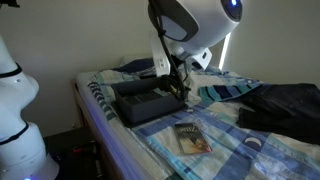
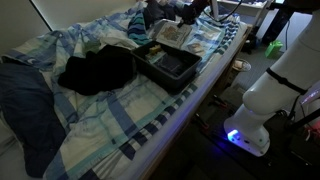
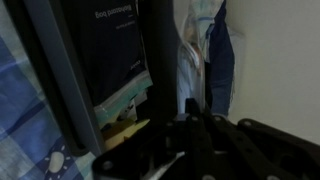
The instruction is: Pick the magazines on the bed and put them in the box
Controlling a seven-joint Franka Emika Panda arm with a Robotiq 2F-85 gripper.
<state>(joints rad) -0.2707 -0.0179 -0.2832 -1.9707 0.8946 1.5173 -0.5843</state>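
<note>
The pale magazine is still raised high above the dark box [image 3: 157, 50], so it is too early to release. The pale magazine should move about 14 cm down and about 4 cm to the left, over the navy magazine [image 3: 115, 50], before my gripper releases it.
The dark box [image 1: 150, 110] [image 2: 170, 72] lies on the bed [image 1: 235, 150] [image 2: 130, 120], which has a pale checked sheet. In the wrist view the navy magazine [image 3: 115, 50] shows between dark box walls [image 3: 60, 90]. My gripper [image 1: 180, 92] [image 2: 188, 14] [image 3: 195, 108] is raised at the box's side. Its jaws are shut on the pale magazine's edge. The small orange-tan magazine [image 1: 193, 138] [image 2: 172, 33] lies flat on the sheet beside the box, apart from the gripper.
A dark bulky bundle of cloth [image 1: 285, 108] [image 2: 95, 70] sits on the bed beyond the box. Rumpled blue-grey bedding [image 2: 25, 100] hangs at one end. The robot's white base [image 2: 265, 95] stands by the bed's striped edge [image 2: 175, 125].
</note>
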